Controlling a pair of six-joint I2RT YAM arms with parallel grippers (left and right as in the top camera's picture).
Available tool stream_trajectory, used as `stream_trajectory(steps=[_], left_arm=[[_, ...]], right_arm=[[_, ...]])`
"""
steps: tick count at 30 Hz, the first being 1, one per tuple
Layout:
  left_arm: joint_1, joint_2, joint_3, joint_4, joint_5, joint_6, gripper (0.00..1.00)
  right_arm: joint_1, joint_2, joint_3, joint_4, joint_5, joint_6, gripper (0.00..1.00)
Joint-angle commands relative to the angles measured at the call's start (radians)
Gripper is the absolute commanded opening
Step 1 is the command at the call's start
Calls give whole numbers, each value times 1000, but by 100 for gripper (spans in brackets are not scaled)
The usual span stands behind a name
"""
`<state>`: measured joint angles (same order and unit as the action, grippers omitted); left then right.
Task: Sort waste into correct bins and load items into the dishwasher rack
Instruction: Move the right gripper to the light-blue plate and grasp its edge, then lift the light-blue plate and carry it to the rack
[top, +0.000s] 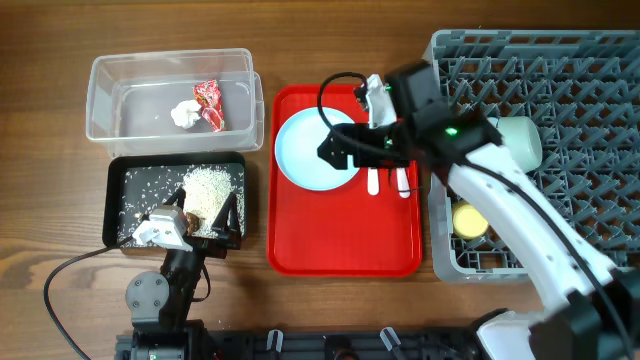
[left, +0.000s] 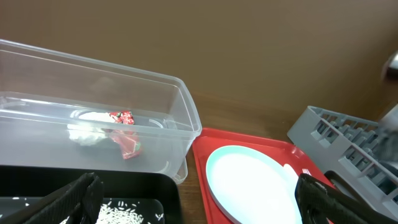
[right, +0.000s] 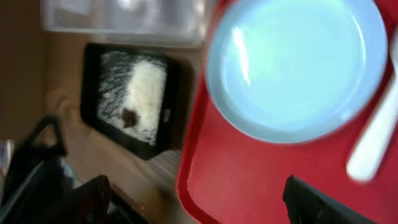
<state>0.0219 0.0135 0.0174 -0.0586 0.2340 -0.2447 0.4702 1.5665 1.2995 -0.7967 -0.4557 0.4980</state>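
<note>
The plate's rim on the spoon side is the part my right gripper should pinch next, as this leaves the opposite edge free for loading the plate into the rack (top: 560, 60).
The light-blue plate (top: 305, 150) (left: 249, 180) (right: 292, 62) lies on the red tray (top: 340, 240). A white spoon (top: 372, 180) (right: 373, 143) and fork (top: 402, 180) lie to its right. My right gripper (top: 338, 150) (right: 199, 199) hovers over the plate's right edge, open and empty. My left gripper (top: 207, 208) (left: 199, 205) is open and empty over the black tray (top: 115, 200), which holds rice (top: 210, 185) and brown scraps (right: 129, 116). The clear tub (top: 100, 90) holds the red wrapper (top: 210, 103) and tissue (top: 184, 114). The grey rack (top: 560, 60) holds a pale bowl (top: 518, 142) and yellow cup (top: 468, 221). No light-blue bowl shows.
The tub and black tray sit one behind the other at the left, close to the red tray's left rim. The rack butts against the red tray's right side. My right arm reaches across the rack's left part. A cable trails at the front left.
</note>
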Motion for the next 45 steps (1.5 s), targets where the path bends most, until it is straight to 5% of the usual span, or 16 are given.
stream_trajectory(steps=[1,3,8,18,22,26,30,37,45], left_arm=[[8,-11,-11,6,1,2,100],[8,-11,-11,6,1,2,100],[8,-11,-11,6,2,2,100],[8,-11,-11,6,1,2,100],[8,-11,-11,6,1,2,100],[8,-11,-11,6,1,2,100],[8,-11,-11,6,1,2,100],[8,-11,-11,6,1,2,100],[8,-11,-11,6,1,2,100]], right_arm=[[43,122,1,-32,157,320,84],[62,183,1,-30,179,402,73],[83,319,1,35,178,491,63],[83,411,1,49,248,651,62],[82,439,1,49,279,658,55],[82,463,1,34,296,657,38],[82,471,1,-29,346,657,5],[82,432,5,-60,422,587,4],[82,114,6,-77,649,414,4]])
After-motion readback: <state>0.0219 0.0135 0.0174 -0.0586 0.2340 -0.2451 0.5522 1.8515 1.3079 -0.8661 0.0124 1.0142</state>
